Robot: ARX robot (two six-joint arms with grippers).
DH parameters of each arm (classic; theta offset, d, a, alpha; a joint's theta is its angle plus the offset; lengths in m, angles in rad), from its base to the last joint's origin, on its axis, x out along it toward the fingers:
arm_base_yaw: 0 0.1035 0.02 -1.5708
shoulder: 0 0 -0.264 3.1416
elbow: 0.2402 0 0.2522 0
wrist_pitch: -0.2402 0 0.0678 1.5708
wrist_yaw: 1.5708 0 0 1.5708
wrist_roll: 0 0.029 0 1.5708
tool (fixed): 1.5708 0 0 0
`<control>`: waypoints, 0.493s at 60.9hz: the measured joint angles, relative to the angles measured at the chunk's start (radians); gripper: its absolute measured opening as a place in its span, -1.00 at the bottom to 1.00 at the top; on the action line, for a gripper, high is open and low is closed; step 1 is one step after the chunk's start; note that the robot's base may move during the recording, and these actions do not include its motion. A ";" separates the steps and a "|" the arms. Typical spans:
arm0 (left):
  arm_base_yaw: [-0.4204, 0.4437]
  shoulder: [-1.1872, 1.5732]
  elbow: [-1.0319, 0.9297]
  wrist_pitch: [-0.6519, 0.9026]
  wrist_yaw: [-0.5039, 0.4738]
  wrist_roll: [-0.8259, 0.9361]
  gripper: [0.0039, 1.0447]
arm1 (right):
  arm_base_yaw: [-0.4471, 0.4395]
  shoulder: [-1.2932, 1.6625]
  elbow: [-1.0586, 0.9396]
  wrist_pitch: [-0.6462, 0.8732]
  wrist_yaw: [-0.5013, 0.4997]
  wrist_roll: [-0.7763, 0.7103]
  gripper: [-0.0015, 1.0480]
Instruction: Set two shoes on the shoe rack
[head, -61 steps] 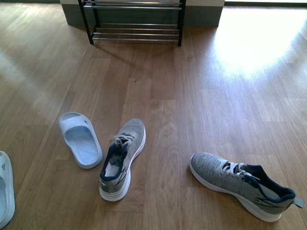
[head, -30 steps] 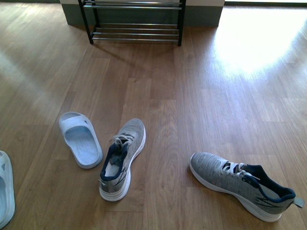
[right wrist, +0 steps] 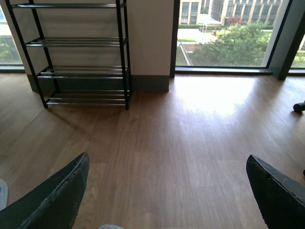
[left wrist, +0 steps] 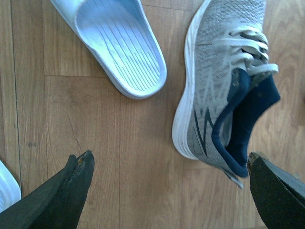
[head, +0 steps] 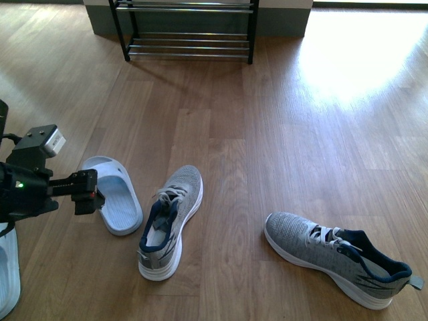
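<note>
I will next use my left gripper to grab the middle grey knit sneaker by the thin side of its collar next to the laces, because its sole (head: pixel 175 257) is wide and its ankle is wide open.
Two grey knit shoes lie on the wood floor, one in the middle (head: pixel 170 221) and one at the right (head: pixel 334 257). A pale blue slide (head: pixel 115 195) lies left of the middle sneaker. The shoe rack (head: pixel 187 30) stands far back against the wall, its bars bare. My left gripper (head: pixel 90 194) hangs open above the slide's left edge. In the left wrist view its open jaws (left wrist: pixel 171 164) frame bare floor, with the slide (left wrist: pixel 119 47) and the sneaker (left wrist: pixel 224 86) just beyond the fingertips. My right gripper (right wrist: pixel 167 164) is open over bare floor, facing the rack (right wrist: pixel 81 52).
A second pale blue slide (head: pixel 7 274) lies at the front view's bottom left edge. Wide wood floor stretches between the shoes and the rack. A bright sun patch (head: pixel 354 53) lies at the back right, below tall windows (right wrist: pixel 228 36).
My left arm has come into the front view from the left and now hangs over the slide. The shoes and slides have not moved.
</note>
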 joint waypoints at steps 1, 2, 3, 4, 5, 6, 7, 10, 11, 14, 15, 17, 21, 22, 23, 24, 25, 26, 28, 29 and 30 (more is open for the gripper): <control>-0.001 0.007 0.008 -0.005 0.002 0.000 0.83 | 0.000 0.000 0.000 0.000 0.000 0.000 0.82; -0.005 0.019 0.025 -0.018 0.003 0.000 0.83 | 0.000 0.000 0.000 0.000 0.000 0.000 0.82; -0.006 0.026 0.033 -0.024 0.003 0.000 0.83 | 0.000 0.000 0.000 0.000 0.000 0.000 0.82; -0.012 0.039 0.049 -0.034 0.007 0.000 0.83 | 0.000 0.000 0.000 0.000 0.000 0.000 0.82; -0.014 0.045 0.058 -0.040 0.010 -0.001 0.83 | 0.000 0.000 0.000 0.000 0.000 0.000 0.82; -0.020 0.060 0.079 -0.054 0.024 -0.004 0.83 | 0.000 0.000 0.000 0.000 0.000 0.000 0.82; -0.022 0.067 0.088 -0.060 0.029 -0.005 0.83 | 0.000 0.000 0.000 0.000 0.000 0.000 0.82; -0.036 0.095 0.125 -0.085 0.033 -0.006 0.83 | 0.000 0.000 0.000 0.000 0.000 0.000 0.82; -0.040 0.101 0.133 -0.092 0.035 -0.006 0.83 | 0.000 0.000 0.000 0.000 0.000 0.000 0.82; -0.060 0.128 0.173 -0.125 0.075 -0.016 0.83 | 0.000 0.000 0.000 0.000 0.000 0.000 0.82; -0.067 0.138 0.192 -0.147 0.087 -0.015 0.83 | 0.000 0.000 0.000 0.000 0.000 0.000 0.82; -0.080 0.152 0.214 -0.177 0.101 -0.015 0.83 | 0.000 0.000 0.000 0.000 0.000 0.000 0.82; -0.105 0.192 0.277 -0.256 0.107 0.001 0.83 | 0.000 0.000 0.000 0.000 0.000 0.000 0.82; -0.111 0.203 0.291 -0.267 0.103 0.001 0.83 | 0.000 0.000 0.000 0.000 0.000 0.000 0.82; -0.117 0.217 0.309 -0.282 0.103 0.000 0.83 | 0.000 0.000 0.000 0.000 0.000 0.000 0.82; -0.119 0.224 0.318 -0.291 0.101 0.002 0.83 | 0.000 0.000 0.000 0.000 0.000 0.000 0.82; -0.124 0.242 0.338 -0.315 0.085 0.011 0.83 | 0.000 0.000 0.000 0.000 0.000 0.000 0.82; -0.126 0.249 0.345 -0.325 0.076 0.015 0.83 | 0.000 0.000 0.000 0.000 0.000 0.000 0.82; -0.131 0.265 0.361 -0.345 0.061 0.021 0.83 | 0.000 0.000 0.000 0.000 0.000 0.000 0.82; -0.134 0.276 0.370 -0.354 0.056 0.028 0.83 | 0.000 0.000 0.000 0.000 0.000 0.000 0.82; -0.133 0.282 0.374 -0.356 0.054 0.031 0.83 | 0.000 0.000 0.000 0.000 0.000 0.000 0.82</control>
